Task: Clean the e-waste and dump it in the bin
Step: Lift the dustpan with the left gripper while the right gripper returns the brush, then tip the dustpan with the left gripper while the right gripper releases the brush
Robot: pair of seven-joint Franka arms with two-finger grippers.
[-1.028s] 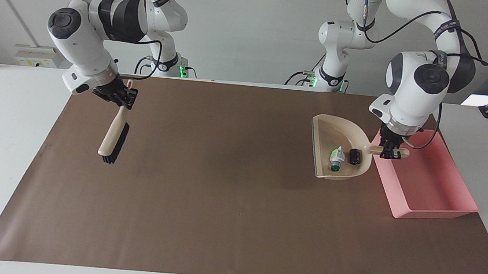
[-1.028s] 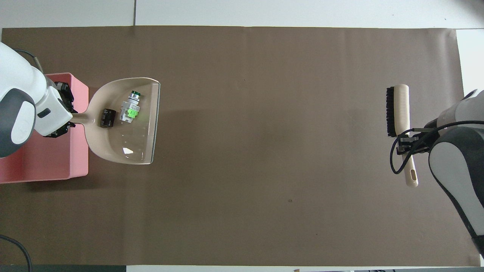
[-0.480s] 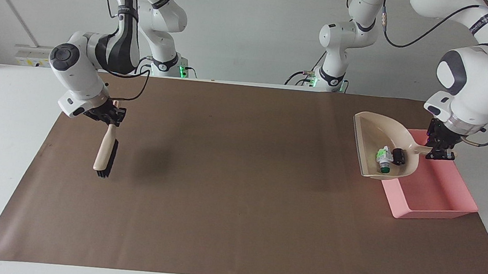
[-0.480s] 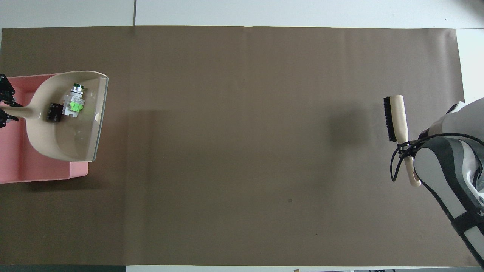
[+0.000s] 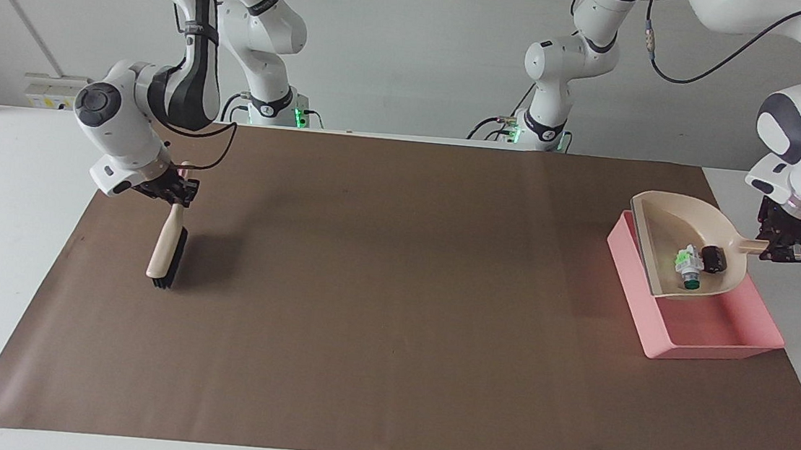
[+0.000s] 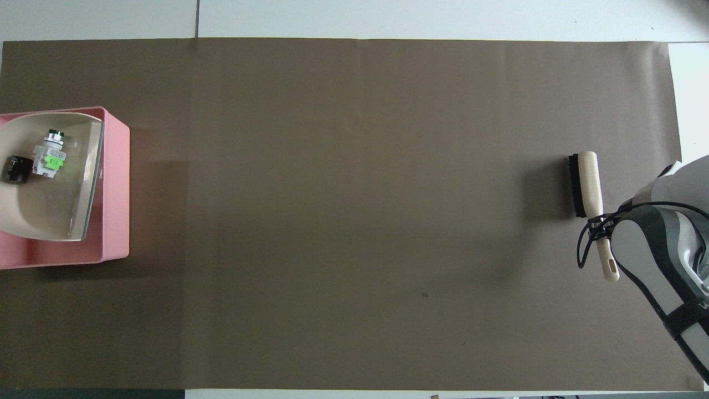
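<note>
The brush's black bristles are at the brown paper and the brush would rest there if I opened my right gripper, so my right gripper releases it next.
My left gripper (image 5: 782,251) is shut on the handle of the beige dustpan (image 5: 668,227) and holds it up over the pink bin (image 5: 710,332), tilted. Both bits of e-waste lie in the pan near the handle: the white one with green marks (image 5: 687,262) and the dark cylinder (image 5: 712,259). In the overhead view the dustpan (image 6: 44,210) covers most of the bin (image 6: 113,183), with the white bit (image 6: 49,158) and the dark bit (image 6: 14,169) in it. My right gripper (image 5: 170,190) is shut on the handle of the brush (image 5: 166,248).
Brown paper (image 5: 390,340) covers the table. The brush (image 6: 587,183) rests on the paper at the right arm's end. The bin stands at the paper's edge at the left arm's end.
My left gripper has carried the dustpan with both bits from beside the bin to over it. My right gripper has lowered the brush toward the paper.
</note>
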